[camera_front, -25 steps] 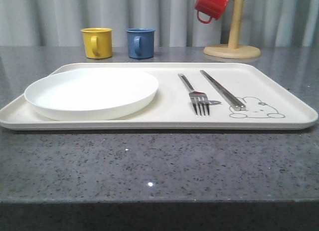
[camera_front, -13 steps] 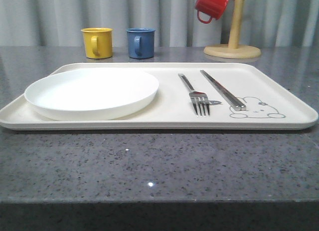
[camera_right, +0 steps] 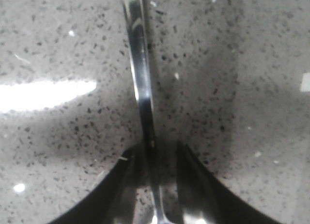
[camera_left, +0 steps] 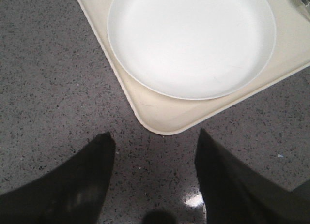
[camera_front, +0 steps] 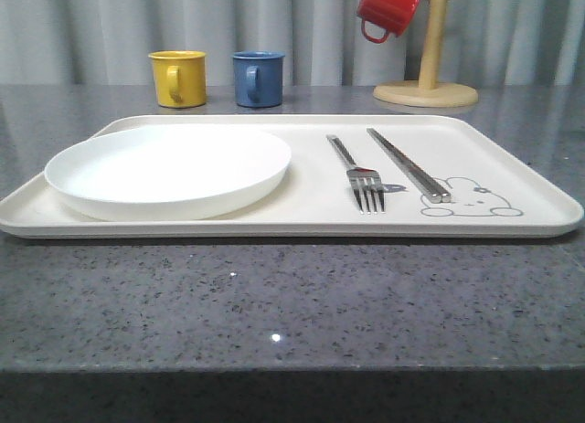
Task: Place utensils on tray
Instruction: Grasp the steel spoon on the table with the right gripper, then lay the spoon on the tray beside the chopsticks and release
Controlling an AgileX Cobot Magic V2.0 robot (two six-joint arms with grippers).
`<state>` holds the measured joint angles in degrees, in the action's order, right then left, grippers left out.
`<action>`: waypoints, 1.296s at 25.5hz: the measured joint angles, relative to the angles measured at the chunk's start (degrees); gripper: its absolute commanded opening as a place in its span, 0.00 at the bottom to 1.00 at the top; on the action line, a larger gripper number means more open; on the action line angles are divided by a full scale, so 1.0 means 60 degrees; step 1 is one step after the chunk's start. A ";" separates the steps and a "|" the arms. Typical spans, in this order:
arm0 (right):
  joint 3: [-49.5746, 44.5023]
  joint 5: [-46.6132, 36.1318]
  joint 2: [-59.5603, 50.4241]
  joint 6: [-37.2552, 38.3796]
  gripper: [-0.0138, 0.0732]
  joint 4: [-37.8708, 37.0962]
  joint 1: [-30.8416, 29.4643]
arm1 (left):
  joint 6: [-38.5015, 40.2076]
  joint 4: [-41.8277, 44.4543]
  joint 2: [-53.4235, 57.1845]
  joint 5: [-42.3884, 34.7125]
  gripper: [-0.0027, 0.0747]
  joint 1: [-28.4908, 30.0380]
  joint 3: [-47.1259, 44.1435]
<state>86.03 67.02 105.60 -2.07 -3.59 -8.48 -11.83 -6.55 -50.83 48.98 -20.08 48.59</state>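
The slim handle of the spoon is beside my right gripper's fingers, which are down at the grey counter. My right gripper should close on the handle now, as that would hold the spoon.
The cream tray (camera_front: 292,229) lies across the grey counter. On its right half rest a silver fork (camera_front: 366,181) and a pair of flat chopsticks (camera_front: 407,164), next to the cartoon animal drawing. In the right wrist view a slim shiny utensil handle (camera_right: 140,74) lies on the counter, its bowl end hidden. My right gripper (camera_right: 159,146) straddles that handle, open, with a gap on one side. My left gripper (camera_left: 154,137) hangs open over bare counter just off the tray's corner (camera_left: 160,125), holding nothing.
A round white plate (camera_front: 169,167) fills the tray's left half. Behind the tray stand a yellow mug (camera_front: 177,78) and a blue mug (camera_front: 257,79). A wooden mug tree (camera_front: 427,76) at the back right carries a red mug (camera_front: 388,9).
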 measured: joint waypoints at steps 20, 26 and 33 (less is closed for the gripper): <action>0.0043 0.0498 -0.1230 -0.0023 0.13 0.1494 0.0989 | 0.0000 0.0000 0.0000 0.0000 0.51 0.0000 0.0000; 0.0043 0.0536 -0.1385 -0.0023 0.13 0.2773 0.2383 | 0.0000 0.0000 0.0000 0.0000 0.51 0.0000 0.0000; 0.0043 -0.0251 -0.0711 0.0913 0.13 0.3190 0.3129 | 0.0000 0.0000 0.0000 0.0000 0.51 0.0000 0.0000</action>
<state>86.29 65.51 101.34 3.41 15.56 10.30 -11.83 -6.55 -50.83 48.98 -20.08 48.59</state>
